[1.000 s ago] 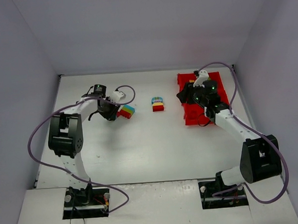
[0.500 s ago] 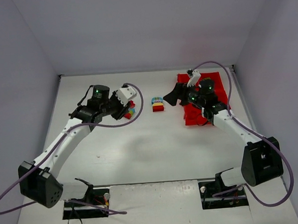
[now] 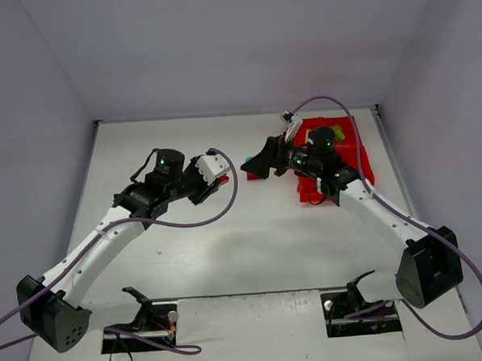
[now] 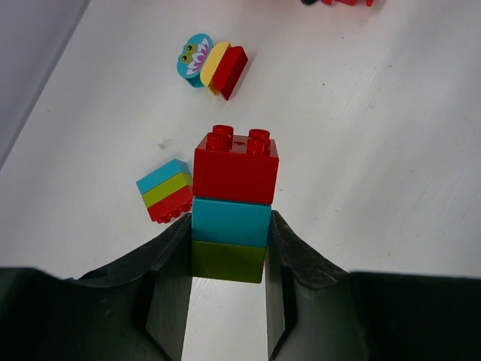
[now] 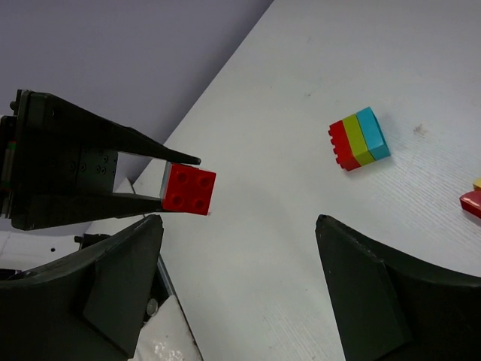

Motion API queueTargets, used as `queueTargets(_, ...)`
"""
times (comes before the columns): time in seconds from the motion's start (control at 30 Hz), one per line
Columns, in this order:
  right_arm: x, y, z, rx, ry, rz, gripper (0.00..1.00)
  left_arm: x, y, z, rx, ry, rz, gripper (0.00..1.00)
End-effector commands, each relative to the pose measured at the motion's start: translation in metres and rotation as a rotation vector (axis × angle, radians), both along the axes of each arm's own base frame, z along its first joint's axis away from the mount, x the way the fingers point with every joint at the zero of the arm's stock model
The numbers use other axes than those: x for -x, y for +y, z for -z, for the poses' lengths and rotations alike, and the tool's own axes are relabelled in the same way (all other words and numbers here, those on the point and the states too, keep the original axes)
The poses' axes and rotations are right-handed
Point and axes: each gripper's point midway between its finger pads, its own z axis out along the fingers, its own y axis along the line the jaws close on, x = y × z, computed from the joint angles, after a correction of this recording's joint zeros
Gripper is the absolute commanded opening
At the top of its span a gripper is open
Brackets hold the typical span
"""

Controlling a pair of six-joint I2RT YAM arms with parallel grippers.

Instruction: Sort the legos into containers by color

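My right gripper will next grab only the red top lego (image 3: 223, 180) (image 5: 189, 189) by its sides, so that it can pull that lego off the teal and sort it by color.
My left gripper (image 4: 229, 226) is shut on a stack of three legos (image 4: 233, 203), red on top, teal in the middle, green at the bottom, held above the table. It shows in the top view (image 3: 214, 167) left of centre. A teal-green-red stack (image 4: 165, 190) lies on the table just left of it. A frog-faced teal, yellow and red stack (image 4: 210, 64) lies farther off. My right gripper (image 5: 237, 222) is open and empty, facing the held stack's red top (image 5: 190, 189). The red tray (image 3: 354, 142) stands at the back right, partly hidden by the right arm.
The loose teal-green-red stack (image 5: 359, 138) also shows in the right wrist view. White walls close the table at the back and on both sides. Purple cables loop from both arms above the table.
My left arm has stretched out to the right with the stack in its jaws. My right gripper has moved left from over the tray to the middle of the table.
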Motion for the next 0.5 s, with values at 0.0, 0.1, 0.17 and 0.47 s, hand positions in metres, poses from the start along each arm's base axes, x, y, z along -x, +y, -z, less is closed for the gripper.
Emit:
queueTargets(0.0, 0.006, 0.016, -0.044, -0.089, -0.096, -0.061, 0.79, -0.007, -0.006, -0.034, 0.058, -0.118, 0.006, 0.17)
queueTargets(0.1, 0.012, 0.025, -0.048, -0.103, -0.096, -0.089, 0.79, -0.008, -0.005, -0.032, 0.045, -0.120, 0.007, 0.17)
queueTargets(0.17, 0.014, 0.032, -0.048, -0.105, -0.098, -0.108, 0.79, -0.007, -0.006, -0.033, 0.048, -0.120, 0.011, 0.17)
queueTargets(0.47, 0.018, 0.053, -0.035, -0.101, -0.057, -0.150, 0.77, -0.007, -0.005, -0.040, 0.060, -0.144, 0.002, 0.17)
